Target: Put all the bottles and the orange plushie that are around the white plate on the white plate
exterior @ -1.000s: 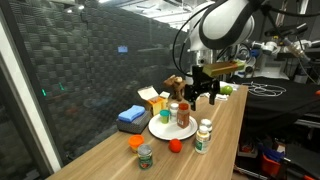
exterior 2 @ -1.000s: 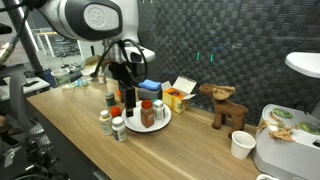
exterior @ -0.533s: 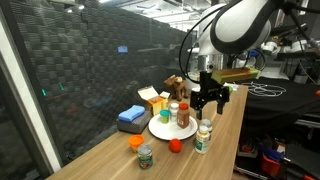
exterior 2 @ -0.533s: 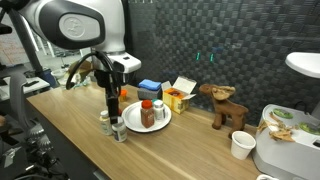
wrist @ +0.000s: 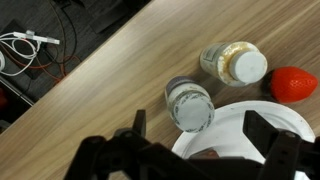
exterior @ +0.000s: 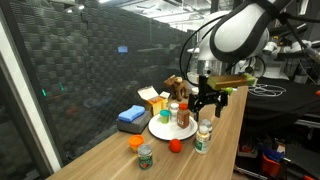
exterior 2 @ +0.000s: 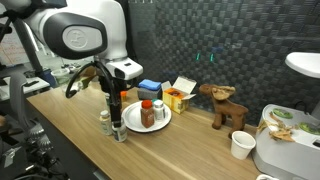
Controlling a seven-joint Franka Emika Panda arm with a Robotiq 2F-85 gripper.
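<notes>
My fingers are in line with the small white bottle in the wrist view but still above the bottle's cap, so my gripper needs to come down before it closes on the bottle.
The white plate (exterior: pixel 160 130) lies mid-table and carries two bottles (exterior: pixel 178 114); it also shows in the other exterior view (exterior 2: pixel 160 122) and the wrist view (wrist: pixel 255 125). Two white bottles (exterior: pixel 203 135) stand just off its rim by the table edge. My gripper (exterior: pixel 207 100) hangs open and empty over them, also seen in an exterior view (exterior 2: pixel 115 105). In the wrist view my gripper (wrist: pixel 200 132) straddles a white-capped bottle (wrist: pixel 189 103); the second bottle (wrist: pixel 235 63) stands beyond. The orange tub (exterior: pixel 135 143) and a green-labelled jar (exterior: pixel 146 156) sit away from the plate.
A small red round object (exterior: pixel 175 145) lies by the plate's near rim, also in the wrist view (wrist: pixel 295 83). A yellow box (exterior: pixel 155 100), blue block (exterior: pixel 131 116) and brown plush toy (exterior 2: pixel 225 105) stand behind. A white cup (exterior 2: pixel 241 145) is at the far end.
My gripper moved from above the plate out over the two bottles at the table edge and came lower. It stayed open. The objects have not moved.
</notes>
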